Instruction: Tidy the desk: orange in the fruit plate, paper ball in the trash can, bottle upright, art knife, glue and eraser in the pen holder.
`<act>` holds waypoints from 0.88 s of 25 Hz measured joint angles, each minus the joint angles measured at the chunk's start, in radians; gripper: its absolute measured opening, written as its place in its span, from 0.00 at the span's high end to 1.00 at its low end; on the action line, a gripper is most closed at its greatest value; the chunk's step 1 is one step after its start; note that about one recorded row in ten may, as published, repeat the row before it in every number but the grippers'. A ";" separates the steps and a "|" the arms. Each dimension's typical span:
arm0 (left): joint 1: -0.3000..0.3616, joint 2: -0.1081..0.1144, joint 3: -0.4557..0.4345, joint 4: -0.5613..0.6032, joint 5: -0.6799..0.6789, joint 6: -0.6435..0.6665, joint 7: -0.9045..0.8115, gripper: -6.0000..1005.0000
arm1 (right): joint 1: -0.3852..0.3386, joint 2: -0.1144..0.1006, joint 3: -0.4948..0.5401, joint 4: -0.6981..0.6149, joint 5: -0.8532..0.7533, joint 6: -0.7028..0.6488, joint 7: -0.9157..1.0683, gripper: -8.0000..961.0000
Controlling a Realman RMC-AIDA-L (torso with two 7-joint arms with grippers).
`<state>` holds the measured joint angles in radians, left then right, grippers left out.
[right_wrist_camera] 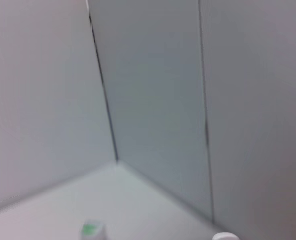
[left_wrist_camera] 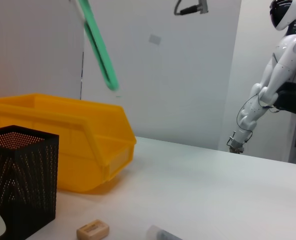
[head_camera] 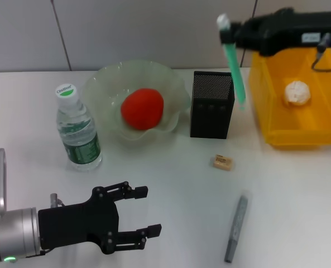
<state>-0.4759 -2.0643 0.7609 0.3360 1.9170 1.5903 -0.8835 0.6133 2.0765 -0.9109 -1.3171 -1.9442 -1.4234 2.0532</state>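
The art knife's lower end [head_camera: 240, 100] hangs above the pen holder's rim [head_camera: 212, 74], so it is too early for my right gripper to release. I should move the art knife about 10 cm across, toward the pen holder, and about 6 cm down next.
My right gripper [head_camera: 236, 34] is shut on the top of a green art knife [head_camera: 234, 64]. The art knife hangs tilted, above the right rim of the black mesh pen holder [head_camera: 211, 105]. The art knife [left_wrist_camera: 100, 47] and the holder [left_wrist_camera: 20, 180] also show in the left wrist view. A tan eraser [head_camera: 222, 162] and a grey glue stick [head_camera: 236, 228] lie on the table. The orange [head_camera: 142, 108] sits in the glass fruit plate [head_camera: 173, 84]. The bottle [head_camera: 78, 128] stands upright. The paper ball [head_camera: 297, 92] lies in the yellow trash can [head_camera: 277, 120]. My left gripper [head_camera: 148, 210] is open and empty at the front left.
The white table [head_camera: 171, 195] reaches a grey wall at the back. In the left wrist view the eraser [left_wrist_camera: 93, 230] lies before the yellow trash can [left_wrist_camera: 88, 145], and a white humanoid robot [left_wrist_camera: 272, 85] stands beyond the table's far side.
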 joint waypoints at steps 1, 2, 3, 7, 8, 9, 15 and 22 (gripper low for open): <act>-0.001 0.000 0.000 0.000 0.000 0.000 0.000 0.20 | -0.023 0.000 0.004 0.043 0.077 0.047 -0.091 0.80; -0.001 0.001 0.000 0.000 0.000 0.000 0.000 0.20 | -0.023 0.000 0.004 0.043 0.077 0.047 -0.091 0.79; -0.001 0.001 0.000 0.000 0.000 0.000 0.000 0.20 | -0.030 0.000 0.006 0.065 0.108 0.065 -0.131 0.79; -0.002 0.001 -0.001 0.000 -0.001 0.000 0.000 0.20 | -0.035 -0.003 0.014 0.203 0.236 0.155 -0.296 0.79; -0.002 0.001 -0.001 0.000 -0.001 0.000 0.000 0.20 | -0.031 -0.005 0.014 0.245 0.265 0.177 -0.335 0.79; -0.003 0.001 -0.002 0.000 -0.001 0.000 0.000 0.20 | -0.025 -0.006 0.014 0.279 0.291 0.199 -0.372 0.79; -0.003 0.001 -0.002 0.000 -0.001 0.000 0.000 0.20 | 0.036 -0.005 0.014 0.462 0.358 0.302 -0.523 0.78; -0.003 0.003 -0.002 0.002 -0.001 0.000 0.000 0.20 | 0.100 -0.002 0.002 0.622 0.359 0.390 -0.605 0.77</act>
<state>-0.4787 -2.0616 0.7593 0.3375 1.9158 1.5908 -0.8835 0.7131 2.0741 -0.9086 -0.6951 -1.5852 -1.0336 1.4484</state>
